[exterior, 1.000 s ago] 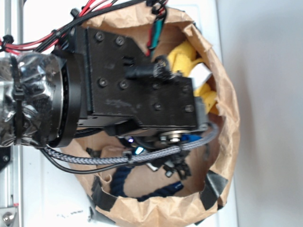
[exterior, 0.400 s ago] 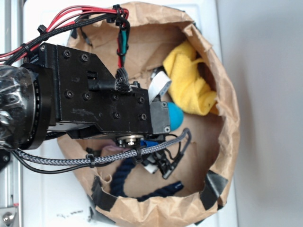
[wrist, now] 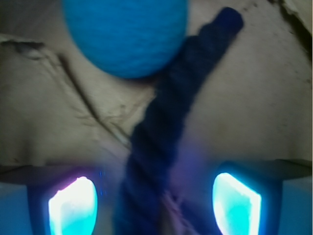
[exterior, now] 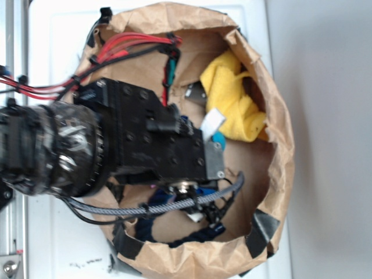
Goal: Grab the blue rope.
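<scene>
My open fingertips are low on either side of the twisted blue rope, so it is time for my gripper to close now. Closing now would catch the rope.
The blue rope (wrist: 166, 122) is a thick, twisted, dark navy rope. In the wrist view it runs from the upper right down to the bottom middle, between my two glowing fingers (wrist: 73, 205). My gripper (wrist: 155, 198) is open and straddles the rope, with a gap on each side. A round teal ball (wrist: 124, 34) lies just past the rope. In the exterior view parts of the rope (exterior: 204, 232) show at the bag's lower edge. The black wrist body (exterior: 157, 145) hides the fingers there. Only a sliver of the ball (exterior: 220, 140) shows.
Everything lies in a brown paper bag (exterior: 279, 145) with a rolled rim. A yellow cloth (exterior: 232, 102) is bunched at the upper right of the bag. A grey braided cable (exterior: 174, 203) and red wires (exterior: 133, 43) trail from the arm.
The arm has drawn back to the left and shifted towards the bag's lower part, over the rope. It now covers most of the teal ball.
</scene>
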`<state>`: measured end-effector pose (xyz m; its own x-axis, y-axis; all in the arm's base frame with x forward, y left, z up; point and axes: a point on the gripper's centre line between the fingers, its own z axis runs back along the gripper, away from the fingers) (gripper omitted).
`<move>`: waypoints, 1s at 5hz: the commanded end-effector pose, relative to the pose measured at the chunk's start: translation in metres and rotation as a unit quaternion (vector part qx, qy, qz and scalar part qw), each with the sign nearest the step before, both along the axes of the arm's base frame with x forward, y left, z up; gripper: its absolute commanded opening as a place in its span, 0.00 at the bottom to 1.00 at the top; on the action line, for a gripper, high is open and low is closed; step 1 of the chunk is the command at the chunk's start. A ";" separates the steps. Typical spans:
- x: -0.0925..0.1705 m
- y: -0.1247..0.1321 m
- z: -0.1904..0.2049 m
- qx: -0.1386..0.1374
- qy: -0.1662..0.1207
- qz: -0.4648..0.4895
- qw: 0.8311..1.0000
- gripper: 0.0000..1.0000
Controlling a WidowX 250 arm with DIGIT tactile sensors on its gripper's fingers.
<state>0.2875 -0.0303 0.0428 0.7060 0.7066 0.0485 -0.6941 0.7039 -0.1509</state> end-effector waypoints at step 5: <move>0.004 0.003 0.022 0.023 -0.023 0.001 0.999 0.00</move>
